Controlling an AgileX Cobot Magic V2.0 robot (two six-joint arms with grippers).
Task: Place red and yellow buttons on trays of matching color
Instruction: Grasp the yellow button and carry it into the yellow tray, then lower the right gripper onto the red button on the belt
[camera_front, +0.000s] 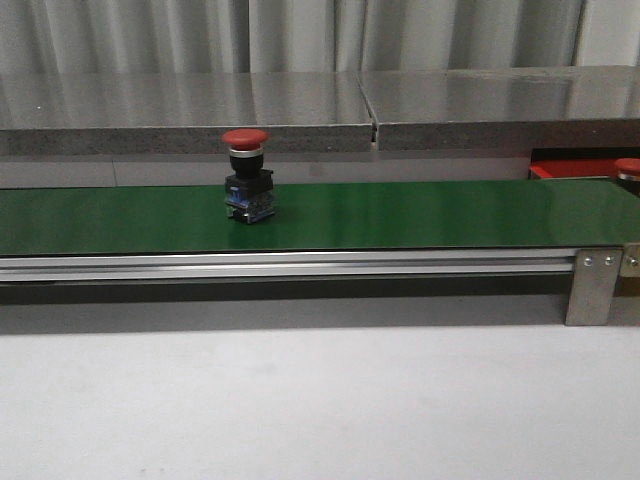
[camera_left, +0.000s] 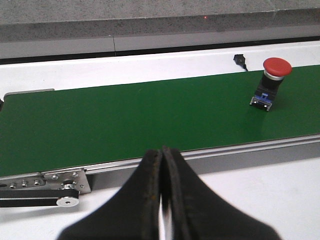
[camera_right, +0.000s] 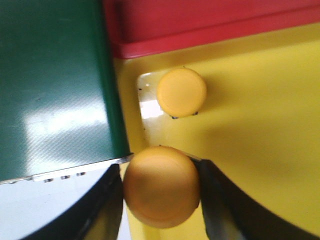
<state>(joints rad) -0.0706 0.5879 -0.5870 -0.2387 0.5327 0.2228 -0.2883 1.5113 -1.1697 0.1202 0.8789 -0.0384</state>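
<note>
The yellow button (camera_right: 161, 187) stays in my right gripper for now, as it would fall if I opened now, above the yellow tray's bottom. I should lower it about 6 cm first, then open to let go.
A red button (camera_front: 246, 172) with a dark base stands upright on the green belt (camera_front: 400, 215), left of centre; it also shows in the left wrist view (camera_left: 272, 80). My left gripper (camera_left: 163, 152) is shut and empty, in front of the belt's near rail, away from that button. My right gripper (camera_right: 161, 186) is shut on a yellow button (camera_right: 161, 185), held over the yellow tray (camera_right: 260, 150) near the belt's end. A second yellow button (camera_right: 181, 92) sits in that tray. The red tray (camera_right: 210, 20) lies beside the yellow one, and its edge shows at the far right (camera_front: 570, 168) with another red button (camera_front: 629, 172).
An aluminium rail (camera_front: 290, 264) and end bracket (camera_front: 592, 285) run along the belt's front. A grey stone ledge (camera_front: 300, 110) lies behind the belt. A small black part (camera_left: 240, 59) sits on the white table (camera_front: 300, 400) past the belt.
</note>
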